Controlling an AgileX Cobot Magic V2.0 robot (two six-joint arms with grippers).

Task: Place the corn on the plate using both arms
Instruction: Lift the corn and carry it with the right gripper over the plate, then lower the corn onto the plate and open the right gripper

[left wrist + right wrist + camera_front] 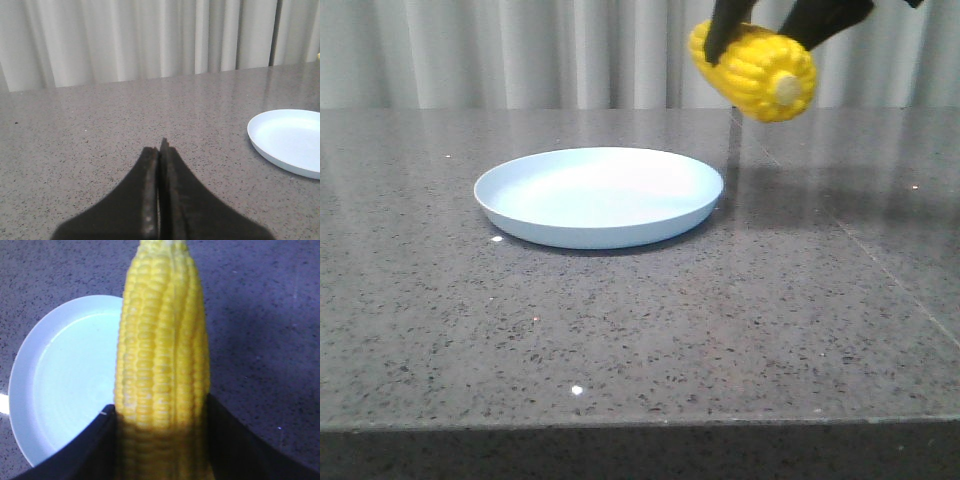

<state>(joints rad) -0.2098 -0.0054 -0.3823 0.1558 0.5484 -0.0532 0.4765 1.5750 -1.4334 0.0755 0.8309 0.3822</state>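
Note:
My right gripper should stay closed on the corn until it is lower over the plate, because the corn's pale stub end is high above the plate's rim and beyond it.
My right gripper [770,30] is shut on the bright-yellow corn [755,70] and holds it in the air, above and just right of the pale-blue plate [520,185]. The corn's pale stub end faces the camera. In the right wrist view the corn [160,355] stands between the two black fingers [90,445], with the plate [65,385] below and beside it. My left gripper [160,150] is shut and empty, high over the table, with the plate [290,140] off to one side. The left gripper does not show in the front view.
The dark speckled stone tabletop [620,330] runs to a front edge near the camera. A pale pleated curtain [520,50] hangs behind the table. A seam line [880,260] crosses the table at the right.

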